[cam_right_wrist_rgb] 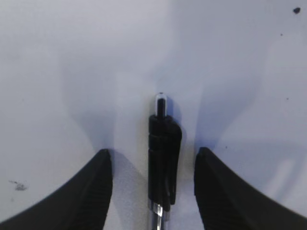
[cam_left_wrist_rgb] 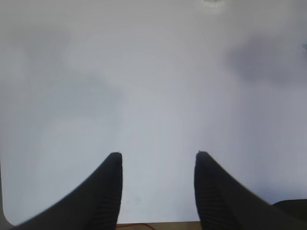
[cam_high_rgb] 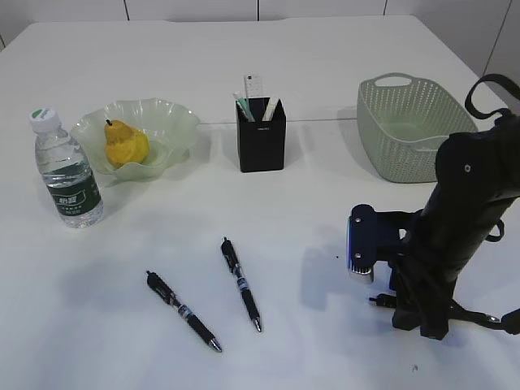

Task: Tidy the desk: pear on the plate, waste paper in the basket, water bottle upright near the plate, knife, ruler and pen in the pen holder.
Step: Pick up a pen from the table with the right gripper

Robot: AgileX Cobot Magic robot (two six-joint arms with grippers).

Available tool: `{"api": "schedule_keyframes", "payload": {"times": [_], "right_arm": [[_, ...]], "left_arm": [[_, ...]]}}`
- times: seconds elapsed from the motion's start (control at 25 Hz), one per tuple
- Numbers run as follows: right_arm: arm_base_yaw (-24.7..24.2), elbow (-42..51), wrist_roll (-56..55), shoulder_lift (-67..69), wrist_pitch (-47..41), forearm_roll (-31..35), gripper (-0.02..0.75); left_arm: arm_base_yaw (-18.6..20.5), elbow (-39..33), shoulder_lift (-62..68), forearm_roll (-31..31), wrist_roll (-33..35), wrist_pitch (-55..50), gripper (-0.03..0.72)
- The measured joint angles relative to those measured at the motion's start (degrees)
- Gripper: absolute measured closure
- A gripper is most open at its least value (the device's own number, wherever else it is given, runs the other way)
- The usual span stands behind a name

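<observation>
My right gripper is to grab the pen's body by the clip [cam_right_wrist_rgb: 160, 163] next, so that it can stand the black pen in the pen holder.
My right gripper [cam_right_wrist_rgb: 153, 152] stands open low over the desk [cam_high_rgb: 325, 73], a black pen [cam_right_wrist_rgb: 163, 163] lying between its jaws with a gap on each side. The right arm [cam_high_rgb: 443, 236] partly hides that pen in the exterior view. Two more pens [cam_high_rgb: 183, 311] [cam_high_rgb: 241, 283] lie front left. The pear [cam_high_rgb: 124, 145] sits in the plate [cam_high_rgb: 175, 122], and the water bottle [cam_high_rgb: 68, 169] stands upright beside it. The pen holder [cam_high_rgb: 261, 136] holds the ruler [cam_high_rgb: 253, 87] and other sticks; I cannot pick out the knife. No waste paper shows. My left gripper [cam_left_wrist_rgb: 158, 154] is open and empty.
The basket [cam_high_rgb: 406, 126] stands at the back right, just behind the right arm. In the left wrist view the desk's edge [cam_left_wrist_rgb: 158, 223] runs right under the fingers. A few dark specks [cam_right_wrist_rgb: 19, 185] dot the white top.
</observation>
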State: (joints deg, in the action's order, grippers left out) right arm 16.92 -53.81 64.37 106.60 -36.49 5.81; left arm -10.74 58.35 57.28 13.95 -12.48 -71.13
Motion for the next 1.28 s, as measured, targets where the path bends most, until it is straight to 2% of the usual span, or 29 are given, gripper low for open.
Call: {"api": "schedule_keyframes", "payload": {"times": [0.4,0.68,1.28], "right_arm": [[0.0,0.0,-0.15,0.0,-0.09,-0.01,0.297],[0.0,0.0,-4.47,0.0,-0.34,-1.31,0.302],[0.0,0.0,-5.11,0.0,-1.93,-2.88,0.528]], "left_arm": [[0.0,0.0,0.0,0.0,0.0,0.0,0.347],[0.0,0.0,0.0,0.0,0.0,0.0,0.347],[0.0,0.0,0.0,0.0,0.0,0.0,0.347]]}}
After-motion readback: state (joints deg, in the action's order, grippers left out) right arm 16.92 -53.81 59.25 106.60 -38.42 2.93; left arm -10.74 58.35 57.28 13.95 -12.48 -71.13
